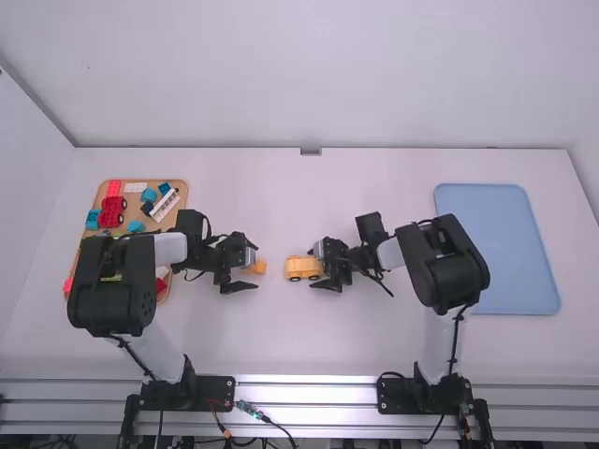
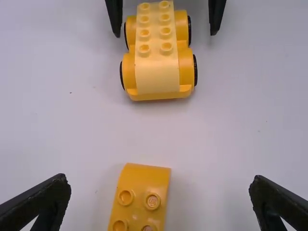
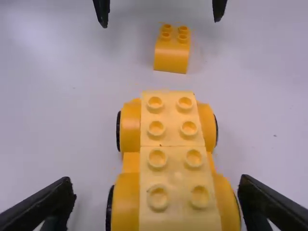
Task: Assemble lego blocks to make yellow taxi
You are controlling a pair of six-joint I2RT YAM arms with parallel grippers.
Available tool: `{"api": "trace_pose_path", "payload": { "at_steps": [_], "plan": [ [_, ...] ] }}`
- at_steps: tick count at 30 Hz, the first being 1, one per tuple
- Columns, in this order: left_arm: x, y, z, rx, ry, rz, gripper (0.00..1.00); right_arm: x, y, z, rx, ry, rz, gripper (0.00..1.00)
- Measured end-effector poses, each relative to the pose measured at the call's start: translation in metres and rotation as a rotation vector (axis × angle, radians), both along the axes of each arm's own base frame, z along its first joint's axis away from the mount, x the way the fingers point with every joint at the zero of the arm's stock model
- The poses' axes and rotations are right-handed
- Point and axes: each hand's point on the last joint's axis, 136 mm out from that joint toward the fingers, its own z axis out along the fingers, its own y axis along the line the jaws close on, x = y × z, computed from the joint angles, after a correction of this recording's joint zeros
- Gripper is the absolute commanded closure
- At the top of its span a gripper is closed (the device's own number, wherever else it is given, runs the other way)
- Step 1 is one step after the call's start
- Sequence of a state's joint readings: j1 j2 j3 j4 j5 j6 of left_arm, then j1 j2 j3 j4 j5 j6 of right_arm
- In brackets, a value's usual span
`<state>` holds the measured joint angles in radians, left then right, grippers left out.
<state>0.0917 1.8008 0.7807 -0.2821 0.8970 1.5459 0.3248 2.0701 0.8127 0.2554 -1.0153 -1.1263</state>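
Note:
The robot's right gripper should grab the yellow car base by its wheeled sides next, so the yellow car base's studded top (image 3: pixel 175 161) stays free to take the curved block.
In the high view my left gripper (image 1: pixel 255 266) is low over the table, by a small orange-yellow curved block (image 1: pixel 257 267). My right gripper (image 1: pixel 319 266) faces it, at the right end of the yellow car (image 1: pixel 302 268). Through the left wrist view, my left gripper (image 2: pixel 160 185) is open around the curved block (image 2: pixel 143 192), touching nothing; the car (image 2: pixel 157 57) stands beyond. Seen from the right wrist, my right gripper (image 3: pixel 156 187) is open, its fingers spread either side of the car (image 3: pixel 168 144), which has black-edged wheels and a pale yellow studded top.
On the left, a brown tray (image 1: pixel 178 213) holds red, blue and white blocks, partly behind my left arm. A blue tray (image 1: pixel 501 248) lies at the right, past my right arm. White table surface lies between the arms' bases and the car.

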Motion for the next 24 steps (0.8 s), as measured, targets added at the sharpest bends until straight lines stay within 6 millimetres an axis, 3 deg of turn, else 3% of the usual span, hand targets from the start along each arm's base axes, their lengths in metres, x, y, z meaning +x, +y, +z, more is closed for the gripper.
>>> {"api": "trace_pose_path", "payload": {
  "at_steps": [10,24],
  "plan": [
    [0.002,0.005,-0.006,0.045,-0.005,0.007,0.01,-0.002,0.006,-0.002,-0.023,-0.008,0.012,0.31],
    [0.027,0.013,-0.005,0.051,-0.054,0.048,0.01,-0.003,0.005,-0.003,-0.031,0.009,0.011,0.32]
  ]
}}
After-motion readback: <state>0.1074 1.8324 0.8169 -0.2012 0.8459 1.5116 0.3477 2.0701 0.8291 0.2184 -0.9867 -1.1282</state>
